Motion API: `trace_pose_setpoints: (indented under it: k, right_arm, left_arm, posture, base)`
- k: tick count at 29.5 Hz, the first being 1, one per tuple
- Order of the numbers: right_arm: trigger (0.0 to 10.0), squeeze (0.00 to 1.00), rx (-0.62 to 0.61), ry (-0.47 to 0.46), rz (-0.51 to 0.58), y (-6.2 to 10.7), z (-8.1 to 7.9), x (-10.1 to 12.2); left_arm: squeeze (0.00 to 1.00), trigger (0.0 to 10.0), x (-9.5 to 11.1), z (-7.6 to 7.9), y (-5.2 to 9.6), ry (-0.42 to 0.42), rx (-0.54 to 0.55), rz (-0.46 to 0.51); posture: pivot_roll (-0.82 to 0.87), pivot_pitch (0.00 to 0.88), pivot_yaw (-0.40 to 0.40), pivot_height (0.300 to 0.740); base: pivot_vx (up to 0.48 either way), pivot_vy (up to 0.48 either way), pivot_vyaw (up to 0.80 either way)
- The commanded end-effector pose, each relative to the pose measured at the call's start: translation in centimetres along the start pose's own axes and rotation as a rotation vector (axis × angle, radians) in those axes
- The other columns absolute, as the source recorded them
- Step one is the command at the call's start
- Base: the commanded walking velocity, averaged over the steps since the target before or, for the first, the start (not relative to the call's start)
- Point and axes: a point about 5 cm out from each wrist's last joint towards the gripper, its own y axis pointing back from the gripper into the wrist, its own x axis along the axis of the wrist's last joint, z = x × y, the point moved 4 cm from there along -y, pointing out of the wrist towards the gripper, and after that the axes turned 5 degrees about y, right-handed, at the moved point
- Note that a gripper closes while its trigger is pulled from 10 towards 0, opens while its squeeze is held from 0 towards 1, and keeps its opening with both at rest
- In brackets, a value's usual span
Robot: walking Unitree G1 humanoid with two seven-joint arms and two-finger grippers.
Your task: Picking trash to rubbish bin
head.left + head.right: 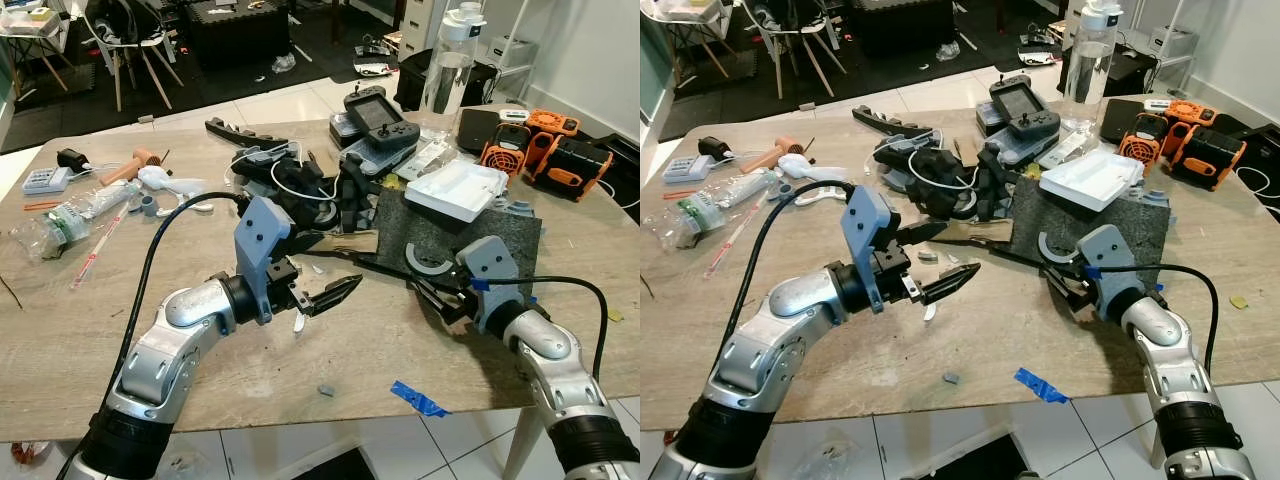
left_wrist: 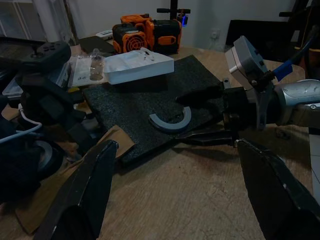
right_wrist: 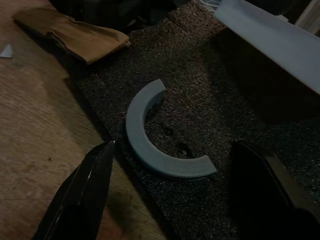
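I should grab one cut end (image 3: 202, 166) of the grey C-shaped plastic ring (image 3: 136, 120) with my right gripper next. Then I can move the ring into the rubbish bin.
A grey half-ring (image 1: 428, 262) lies on the near-left corner of a dark foam mat (image 1: 500, 232). My right gripper (image 1: 410, 272) is open, low over that corner, and the half-ring (image 3: 150, 135) lies just ahead between its two fingers. My left gripper (image 1: 338, 290) is open and holds nothing. It hovers over the bare wood left of the mat and points toward the right gripper (image 2: 250, 100). A torn piece of brown cardboard (image 1: 345, 240) lies beside the mat. A small white scrap (image 1: 299, 322) sits under the left gripper.
A strip of blue tape (image 1: 418, 398) and a small grey bit (image 1: 326, 390) lie near the table's front edge. A crushed plastic bottle (image 1: 60, 225) is at the far left. Black cables and parts (image 1: 300, 190), a white box (image 1: 455, 190), a water bottle (image 1: 447, 65) and orange tools (image 1: 545, 150) crowd the back.
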Motion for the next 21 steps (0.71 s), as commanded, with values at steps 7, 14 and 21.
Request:
trace_pose_setpoints:
  k: [7, 14, 21]
  right_arm:
    - [0.0, 0.00, 0.064, -0.027, -0.013, -0.1, -1.4, -0.9]
    - [0.0, 0.00, 0.061, -0.019, 0.003, 0.1, -1.9, -0.7]
    - [0.0, 0.00, 0.049, -0.067, 0.071, -0.2, -2.3, 0.7]
  left_arm:
    - [0.00, 10.0, -0.1, 0.0, 0.1, -0.013, -0.003, -0.012]
    - [0.00, 10.0, 0.0, -0.2, 0.1, -0.012, 0.013, -0.007]
    - [0.00, 10.0, -0.1, -0.7, 0.1, -0.021, 0.037, -0.012]
  posture:
    - [-0.01, 0.125, 0.100, 0.740]
    - [-0.01, 0.116, 0.098, 0.740]
    - [0.00, 0.119, 0.096, 0.740]
  base:
    - [0.000, 0.000, 0.00]
    - [0.000, 0.000, 0.00]
    - [0.000, 0.000, 0.00]
